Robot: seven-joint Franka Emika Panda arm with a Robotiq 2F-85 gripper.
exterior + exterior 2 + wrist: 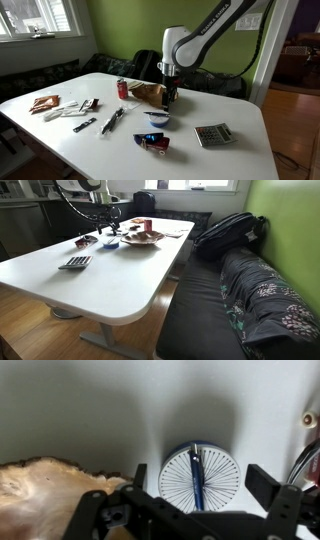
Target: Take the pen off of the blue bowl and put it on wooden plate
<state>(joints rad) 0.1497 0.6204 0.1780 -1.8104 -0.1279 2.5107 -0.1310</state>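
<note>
The pen lines up between my gripper's open fingers but is below them, so closing now would close on air. My gripper lowers, before closing.
In the wrist view the small pale blue bowl (200, 478) with radial lines sits on the white table, and the short dark blue pen (196, 475) lies across it. My gripper (200, 482) is open, its two fingers either side of the bowl, above it. The wooden plate (50, 495) with its wavy rim is at the lower left. In an exterior view the gripper (170, 97) hangs just above the bowl (158, 119), with the wooden plate (146, 93) behind it. In the other exterior view, bowl (110, 244) and plate (140, 237) are far away and small.
A red can (123, 89) stands beside the plate. A blue-and-red toy car and a calculator (212, 134) lie near the front. Longer pens (112, 120) and snack packets (44, 102) lie farther along the table. A bench with a black backpack (228, 232) runs along the table.
</note>
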